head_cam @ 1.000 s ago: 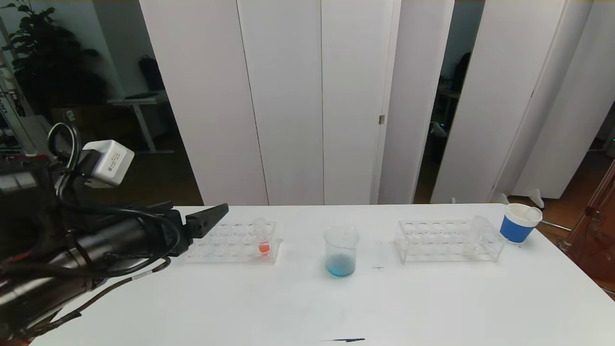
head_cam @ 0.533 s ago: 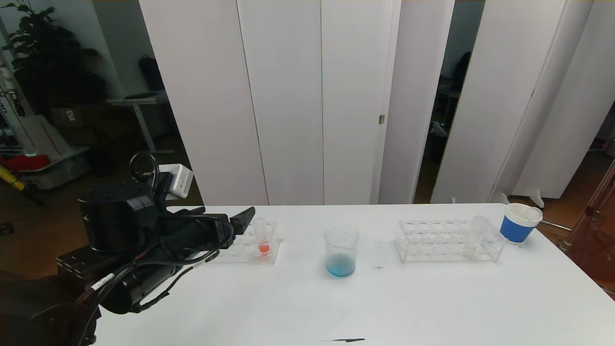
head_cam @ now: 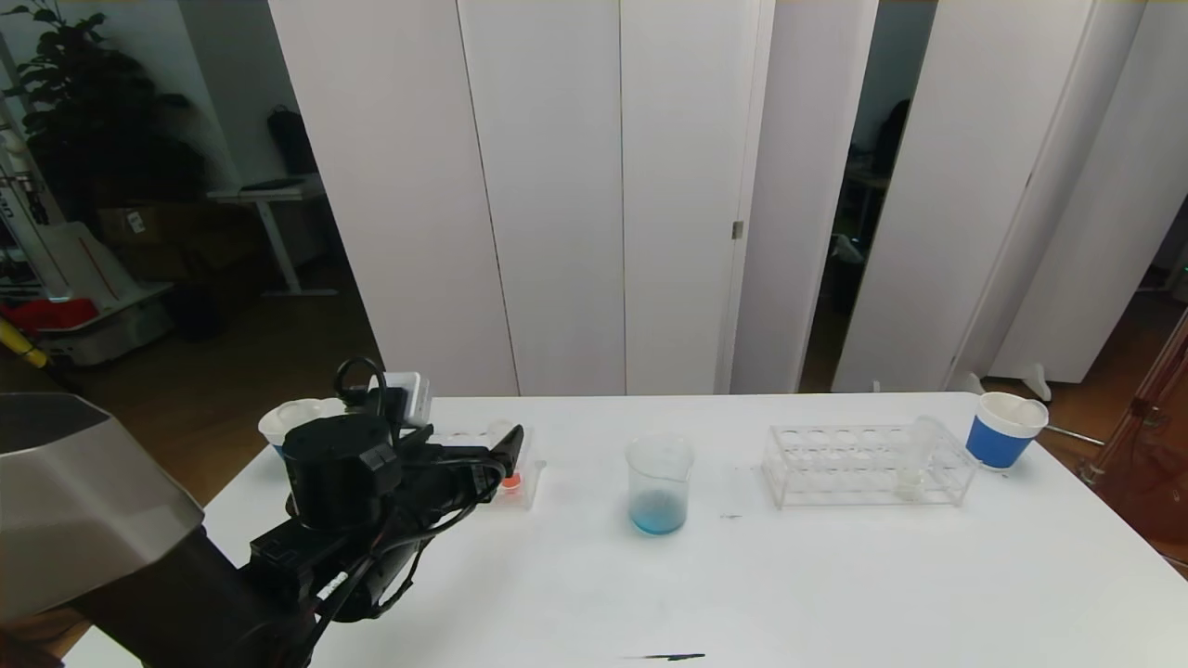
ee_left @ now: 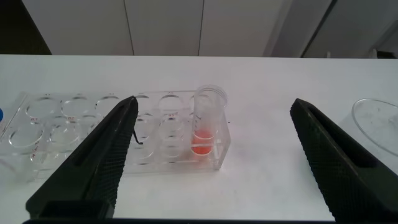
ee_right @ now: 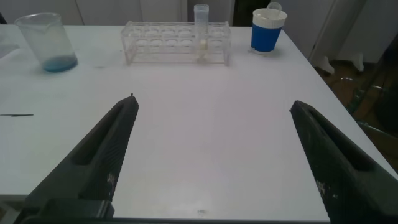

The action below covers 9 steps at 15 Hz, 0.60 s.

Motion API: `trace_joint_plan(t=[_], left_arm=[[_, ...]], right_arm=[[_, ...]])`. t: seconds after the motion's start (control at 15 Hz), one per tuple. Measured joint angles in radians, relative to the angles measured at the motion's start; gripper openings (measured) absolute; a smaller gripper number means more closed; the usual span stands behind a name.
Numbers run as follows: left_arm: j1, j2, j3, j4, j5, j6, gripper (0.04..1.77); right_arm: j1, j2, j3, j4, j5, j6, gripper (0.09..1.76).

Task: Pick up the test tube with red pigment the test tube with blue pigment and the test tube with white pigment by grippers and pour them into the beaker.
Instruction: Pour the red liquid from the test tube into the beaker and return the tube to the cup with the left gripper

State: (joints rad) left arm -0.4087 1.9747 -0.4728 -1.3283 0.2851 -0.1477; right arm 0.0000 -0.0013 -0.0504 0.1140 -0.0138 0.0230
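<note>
My left gripper reaches the red-pigment test tube next and grips its upper body below the tube's rim (ee_left: 209, 112), since the clear rack surrounds its lower half.
The test tube with red pigment (head_cam: 511, 481) (ee_left: 208, 121) stands upright at the right end of the left clear rack (head_cam: 460, 436) (ee_left: 93, 130). My left gripper (head_cam: 513, 443) (ee_left: 212, 101) is open and level with this tube, just short of it, one finger on each side and not touching. The beaker (head_cam: 660, 484) (ee_left: 379, 115) (ee_right: 46, 40) at mid-table holds a little blue liquid. The test tube with white pigment (head_cam: 919, 455) (ee_right: 201, 31) stands in the right rack (head_cam: 868, 464) (ee_right: 168, 40). No test tube with blue pigment is in view. My right gripper (ee_right: 212, 102) hangs open above bare table near the front.
A blue paper cup (head_cam: 1000, 431) (ee_right: 267, 31) stands at the far right corner beside the right rack. Another cup (head_cam: 288, 422) sits at the table's left edge behind my left arm. A dark mark (head_cam: 668, 657) lies near the front edge.
My left arm has come down and swung right and forward, bringing its open gripper up to the red tube in the left rack. Nothing else has moved.
</note>
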Motion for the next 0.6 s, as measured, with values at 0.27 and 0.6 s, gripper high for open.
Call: trace_joint_plan(t=[0.27,0.6], left_arm=[[-0.018,0.105,0.009,-0.127,0.032,0.037,1.75],[-0.001,0.218,-0.016,-0.232,0.038,0.085,1.75]], right_arm=[[0.0,0.0,0.0,0.0,0.0,0.0,1.75],[0.0,0.0,0.0,0.0,0.0,0.0,1.75]])
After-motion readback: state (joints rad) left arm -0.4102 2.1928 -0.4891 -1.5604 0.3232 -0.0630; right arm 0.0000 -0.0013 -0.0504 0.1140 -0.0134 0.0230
